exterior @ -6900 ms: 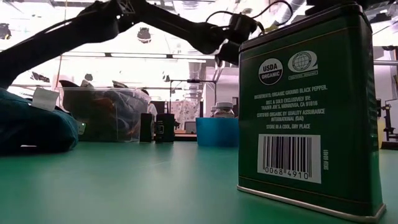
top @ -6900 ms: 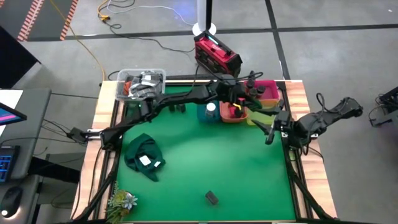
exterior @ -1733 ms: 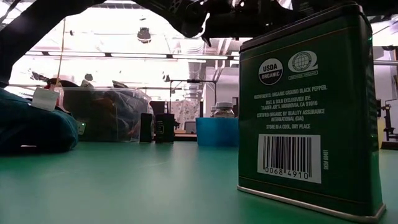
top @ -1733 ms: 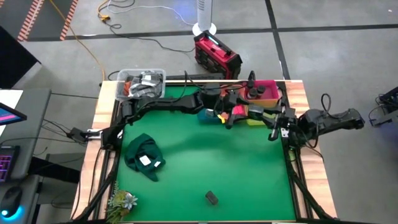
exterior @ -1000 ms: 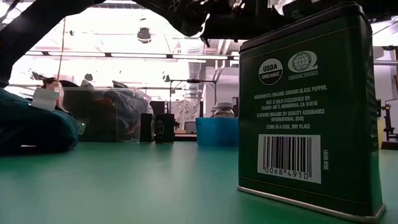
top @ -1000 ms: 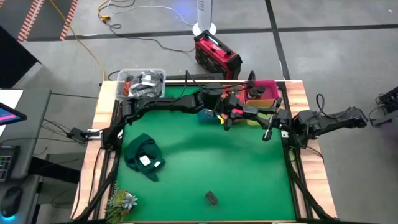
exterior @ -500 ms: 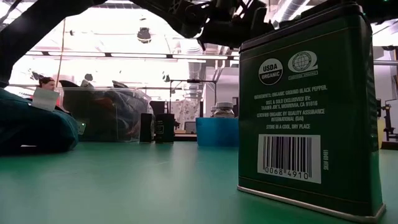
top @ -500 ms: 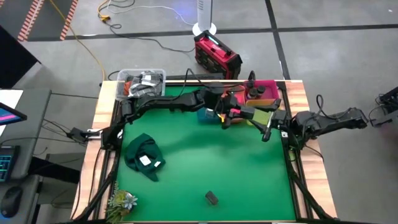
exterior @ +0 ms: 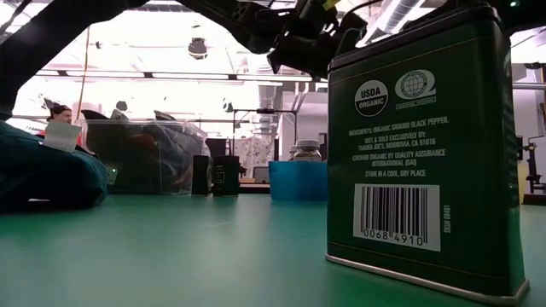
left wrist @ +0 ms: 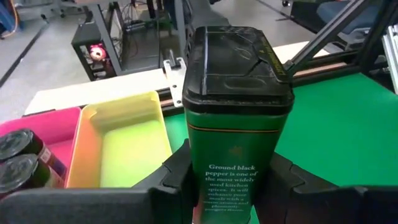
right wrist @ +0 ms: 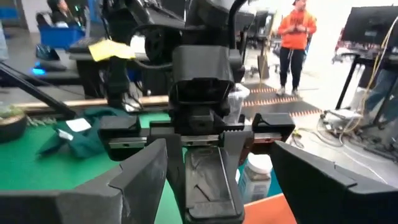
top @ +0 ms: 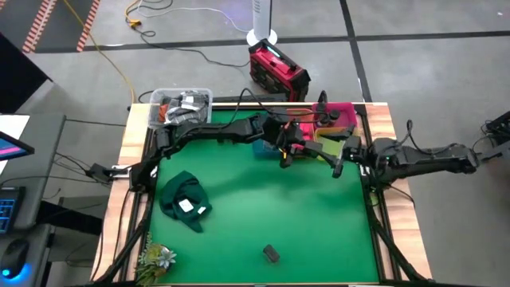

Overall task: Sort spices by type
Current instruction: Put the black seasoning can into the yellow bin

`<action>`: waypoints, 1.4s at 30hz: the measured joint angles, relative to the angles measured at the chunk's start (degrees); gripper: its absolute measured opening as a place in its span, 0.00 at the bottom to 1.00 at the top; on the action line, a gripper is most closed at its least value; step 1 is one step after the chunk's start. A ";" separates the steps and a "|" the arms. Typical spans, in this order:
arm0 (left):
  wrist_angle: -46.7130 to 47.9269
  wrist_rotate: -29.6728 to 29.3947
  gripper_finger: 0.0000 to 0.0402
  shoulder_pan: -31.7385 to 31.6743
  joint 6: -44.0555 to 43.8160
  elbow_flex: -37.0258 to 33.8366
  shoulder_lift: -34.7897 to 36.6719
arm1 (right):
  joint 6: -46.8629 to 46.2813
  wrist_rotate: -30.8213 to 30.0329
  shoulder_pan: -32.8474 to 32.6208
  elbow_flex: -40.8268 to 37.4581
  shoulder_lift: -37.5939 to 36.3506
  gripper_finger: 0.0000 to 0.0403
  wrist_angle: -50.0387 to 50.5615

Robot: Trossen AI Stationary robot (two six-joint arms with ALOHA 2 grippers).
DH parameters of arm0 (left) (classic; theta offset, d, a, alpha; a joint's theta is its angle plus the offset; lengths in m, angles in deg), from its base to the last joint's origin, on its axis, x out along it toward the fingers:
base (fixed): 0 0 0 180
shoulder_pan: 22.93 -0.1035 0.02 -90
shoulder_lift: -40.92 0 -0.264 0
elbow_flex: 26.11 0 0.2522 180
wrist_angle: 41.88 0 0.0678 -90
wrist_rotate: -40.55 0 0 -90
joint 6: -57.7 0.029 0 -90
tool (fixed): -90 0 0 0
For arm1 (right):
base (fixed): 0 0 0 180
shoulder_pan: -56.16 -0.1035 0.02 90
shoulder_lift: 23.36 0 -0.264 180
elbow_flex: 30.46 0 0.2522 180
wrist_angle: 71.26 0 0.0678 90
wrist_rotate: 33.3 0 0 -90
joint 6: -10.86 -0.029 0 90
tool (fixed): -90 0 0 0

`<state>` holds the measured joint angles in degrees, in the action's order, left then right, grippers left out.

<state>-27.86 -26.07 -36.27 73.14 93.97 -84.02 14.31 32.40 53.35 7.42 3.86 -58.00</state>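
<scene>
My right gripper grabs the pepper tin by its lid end next, to sort the tin into the yellow bin.
My left gripper (top: 285, 153) is shut on a dark pepper tin (left wrist: 236, 118) over the far right of the green mat, near the yellow bin (left wrist: 121, 140) and the pink bin (left wrist: 37, 124) that holds two dark jars (left wrist: 18, 155). My right gripper (top: 337, 159) stands open a short way to the tin's right, facing its lid (right wrist: 211, 183) without touching it. A second green tin (exterior: 418, 153) stands upright on its base near the front edge. A white-capped jar (exterior: 305, 150) sits in the blue bin (exterior: 299, 181). My left gripper pinches the tin's two opposite sides near its bottom end (left wrist: 231, 186) between its two fingers (left wrist: 177, 177). The fingers come from the table's left, slanting slightly down, and lie across the tin. The tin stands up from between the fingers, lid end (left wrist: 236, 62) up, clear of the mat.
A clear tub of clutter (top: 182, 106) stands at the far left corner, and a dark green cloth (top: 185, 199) lies on the left half. Two small dark tins (exterior: 213, 175) stand at the back. The mat's middle and near right lie open.
My left gripper has tipped downward with the tin and sunk a little, showing lower in the low view. My right gripper has swung toward the far edge and the tin, now pointing at the left gripper.
</scene>
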 joint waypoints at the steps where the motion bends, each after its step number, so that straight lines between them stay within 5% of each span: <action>1: 0.10 -0.02 0.27 0.02 0.00 0.00 0.00 | -0.01 0.54 0.80 0.26 1.04 0.77 0.03; 19: 0.26 0.00 0.27 0.07 -0.07 0.02 0.02 | 1.39 4.77 4.78 1.83 12.50 0.76 -5.76; 34: 0.42 0.06 0.27 0.06 -0.21 0.02 0.04 | 1.63 5.26 5.57 1.77 12.88 0.40 -4.76; 42: 0.50 -1.58 0.28 0.12 -1.90 0.02 0.04 | 1.53 5.29 5.58 1.81 12.82 0.42 -3.48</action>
<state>-27.37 -27.65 -36.16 71.24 94.00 -83.98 15.85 37.69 58.93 9.23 16.68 -61.48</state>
